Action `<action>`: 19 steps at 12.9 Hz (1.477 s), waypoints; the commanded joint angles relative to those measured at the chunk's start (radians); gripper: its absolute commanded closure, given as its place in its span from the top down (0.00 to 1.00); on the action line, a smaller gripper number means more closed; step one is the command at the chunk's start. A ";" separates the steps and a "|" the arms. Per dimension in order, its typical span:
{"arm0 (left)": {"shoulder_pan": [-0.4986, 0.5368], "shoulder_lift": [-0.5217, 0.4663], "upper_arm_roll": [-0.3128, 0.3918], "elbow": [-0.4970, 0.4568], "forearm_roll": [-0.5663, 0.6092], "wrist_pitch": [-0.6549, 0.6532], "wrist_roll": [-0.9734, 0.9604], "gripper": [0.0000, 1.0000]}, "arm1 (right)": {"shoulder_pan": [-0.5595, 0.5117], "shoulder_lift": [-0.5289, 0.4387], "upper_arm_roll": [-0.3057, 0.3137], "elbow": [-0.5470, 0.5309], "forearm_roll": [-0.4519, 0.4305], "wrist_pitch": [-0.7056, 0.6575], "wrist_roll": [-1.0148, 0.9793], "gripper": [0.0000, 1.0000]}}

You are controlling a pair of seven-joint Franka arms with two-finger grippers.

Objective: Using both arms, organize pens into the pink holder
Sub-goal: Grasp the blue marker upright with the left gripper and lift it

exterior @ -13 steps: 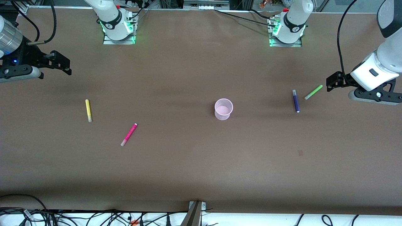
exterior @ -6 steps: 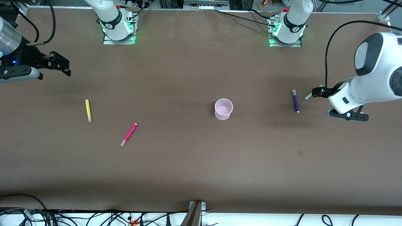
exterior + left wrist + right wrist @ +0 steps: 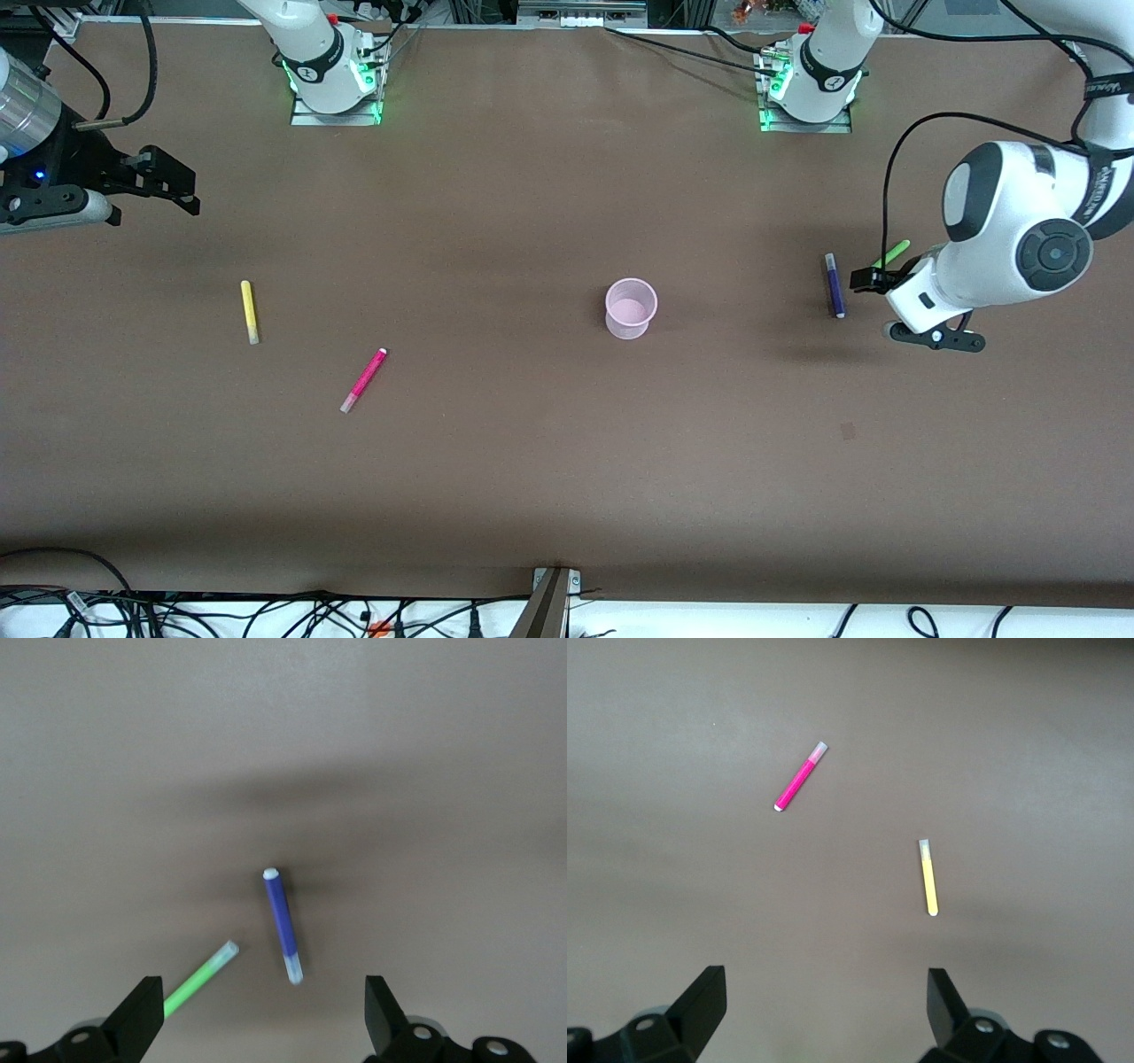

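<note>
The left gripper grabs the purple pen by its purple body [image 3: 837, 292] next, to stand it in the pink holder [image 3: 631, 307].
The pink holder [image 3: 631, 307] stands upright mid-table. The purple pen [image 3: 834, 285] and the green pen [image 3: 893, 252] lie toward the left arm's end. My left gripper [image 3: 870, 281] is open and empty over the green pen's lower end, beside the purple pen. In the left wrist view both the purple pen [image 3: 283, 926] and the green pen [image 3: 199, 977] lie ahead of the open left gripper [image 3: 263, 1019]. The yellow pen [image 3: 250, 312] and the magenta pen [image 3: 363, 379] lie toward the right arm's end. My right gripper [image 3: 182, 186] waits open above the table; its view shows the magenta pen [image 3: 801, 776] and the yellow pen [image 3: 928, 877].
The brown table [image 3: 532, 461] carries only the pens and the holder. The arm bases [image 3: 335, 84] stand along the edge farthest from the front camera. Cables [image 3: 266, 616] lie past the nearest edge.
My left arm has swung down and toward the table's middle, bringing its gripper from beside the green pen to over it, close to the purple pen. The right arm has not moved.
</note>
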 commanded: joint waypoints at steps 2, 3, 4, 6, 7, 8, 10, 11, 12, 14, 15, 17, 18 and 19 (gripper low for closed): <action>0.031 -0.134 -0.010 -0.280 0.003 0.298 -0.002 1.00 | -0.012 0.006 0.006 0.012 0.019 0.004 0.000 1.00; 0.029 -0.128 -0.010 -0.327 0.003 0.397 -0.001 1.00 | -0.010 0.006 0.006 0.012 0.020 0.004 0.000 1.00; 0.031 -0.107 -0.010 -0.344 0.003 0.436 0.001 1.00 | -0.010 0.006 0.006 0.012 0.019 0.004 0.000 1.00; 0.022 -0.052 -0.012 -0.336 0.052 0.446 -0.001 1.00 | -0.010 0.004 0.006 0.012 0.020 0.003 0.000 1.00; 0.011 -0.021 -0.012 -0.336 0.121 0.446 -0.002 1.00 | -0.010 0.004 0.006 0.012 0.019 0.003 0.000 1.00; 0.009 0.018 -0.010 -0.330 0.185 0.446 -0.002 1.00 | -0.010 0.004 0.006 0.012 0.019 0.001 0.000 1.00; 0.008 0.054 -0.015 -0.326 0.217 0.478 -0.001 1.00 | -0.010 0.004 0.006 0.012 0.019 -0.009 0.000 1.00; 0.015 0.050 -0.026 -0.326 0.214 0.487 -0.002 1.00 | -0.012 0.004 0.003 0.012 0.017 -0.009 0.000 1.00; 0.023 0.057 -0.026 -0.327 0.200 0.492 -0.005 1.00 | -0.012 0.006 -0.006 0.013 0.017 -0.009 0.000 1.00; 0.038 0.091 -0.026 -0.330 0.183 0.541 -0.013 1.00 | -0.010 0.006 -0.007 0.013 0.016 -0.003 -0.004 1.00; 0.051 0.109 -0.026 -0.339 0.183 0.577 -0.030 1.00 | -0.010 0.004 -0.006 0.013 0.016 0.000 -0.004 1.00; 0.068 0.138 -0.027 -0.338 0.183 0.601 -0.079 1.00 | -0.010 0.006 -0.006 0.013 0.017 0.003 -0.005 1.00; 0.066 0.140 -0.027 -0.338 0.183 0.601 -0.099 1.00 | -0.010 0.006 -0.006 0.013 0.017 0.003 -0.005 1.00; 0.066 0.142 -0.029 -0.339 0.181 0.601 -0.122 1.00 | -0.010 0.006 -0.006 0.013 0.017 0.001 -0.005 1.00</action>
